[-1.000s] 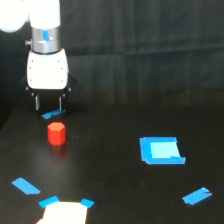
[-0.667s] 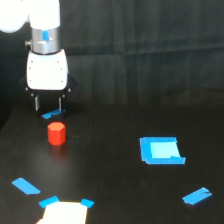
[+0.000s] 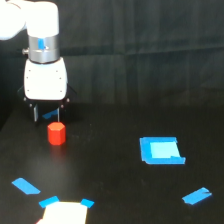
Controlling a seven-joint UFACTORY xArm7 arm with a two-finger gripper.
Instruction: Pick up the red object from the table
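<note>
My gripper grabs the red object by its opposite sides next, to lift it off the black table.
The red object (image 3: 56,133) is a small orange-red faceted block standing on the black table (image 3: 115,190) at the exterior view's left. My gripper (image 3: 48,116) hangs just above and slightly behind it, under the white arm. Its two dark fingers (image 3: 35,113) are spread apart, open, with nothing between them. A bit of blue tape shows between the fingers on the table behind.
A blue square patch (image 3: 161,150) lies at the right of centre. Blue tape strips lie at the lower left (image 3: 25,185) and lower right (image 3: 196,196). A white sheet (image 3: 62,214) with blue tape corners sits at the bottom edge.
The gripper has lowered toward the red object, so its fingertips now sit just above the block's top. The block has not moved.
</note>
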